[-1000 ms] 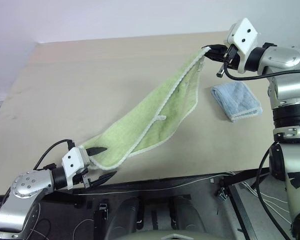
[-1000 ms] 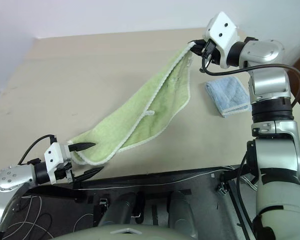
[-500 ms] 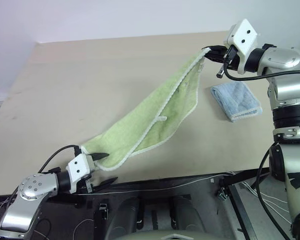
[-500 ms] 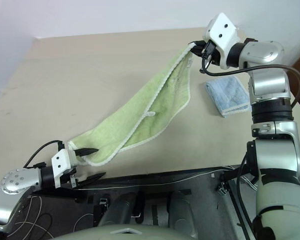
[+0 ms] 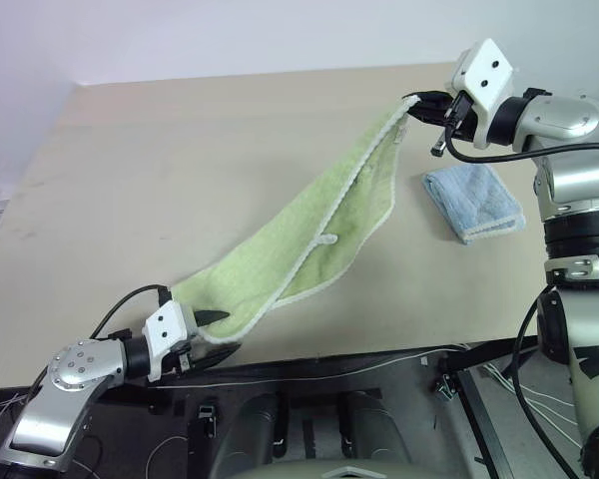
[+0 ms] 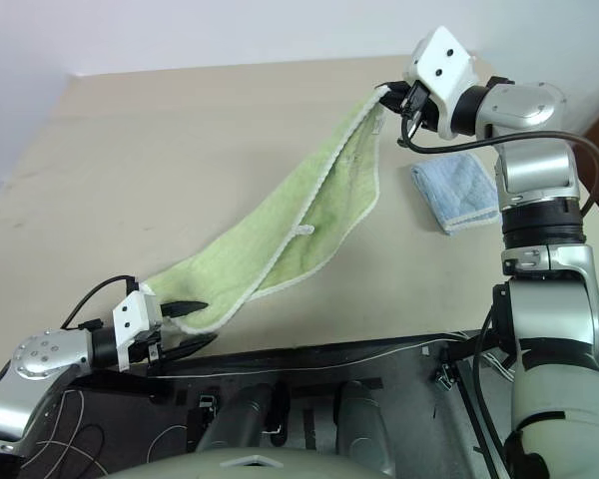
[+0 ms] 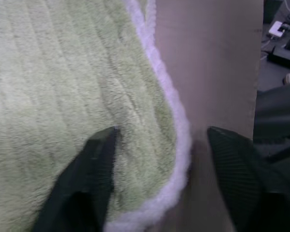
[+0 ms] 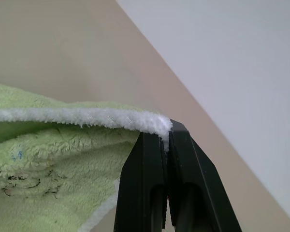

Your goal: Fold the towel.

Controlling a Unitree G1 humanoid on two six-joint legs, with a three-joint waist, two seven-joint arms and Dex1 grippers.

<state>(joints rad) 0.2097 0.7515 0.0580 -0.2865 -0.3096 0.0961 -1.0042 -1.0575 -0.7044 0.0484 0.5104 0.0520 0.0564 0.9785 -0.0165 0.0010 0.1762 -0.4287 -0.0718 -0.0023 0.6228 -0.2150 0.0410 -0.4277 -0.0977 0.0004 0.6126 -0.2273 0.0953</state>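
Observation:
The towel sags in a slack band (image 5: 290, 239) to the table, so my left gripper should next grab the towel by the white-hemmed corner (image 5: 220, 336) between its open fingers.
The light-green towel (image 5: 329, 215) with white edging stretches in a sagging band from the far right down to the table's near left. My right gripper (image 5: 416, 108) holds it high, shut on its far corner (image 8: 154, 123); a small dark drawing (image 8: 24, 183) shows on the cloth just below. A white loop (image 5: 324, 238) hangs at mid-length. My left gripper (image 5: 225, 332) is low at the near corner, open. One of its fingers (image 7: 99, 154) lies on the terry and the other (image 7: 232, 159) on the bare table, with the white hem (image 7: 179, 140) between them.
A folded light-blue cloth (image 5: 474, 200) lies on the table (image 5: 180, 150) right of the towel, under my right arm. The table's front edge runs just in front of my left gripper, with cables (image 5: 379, 364) and dark floor below it.
My left gripper's fingers have come closer together around the towel's near corner, and the hand sits slightly nearer that corner. The right gripper and the raised corner have not moved.

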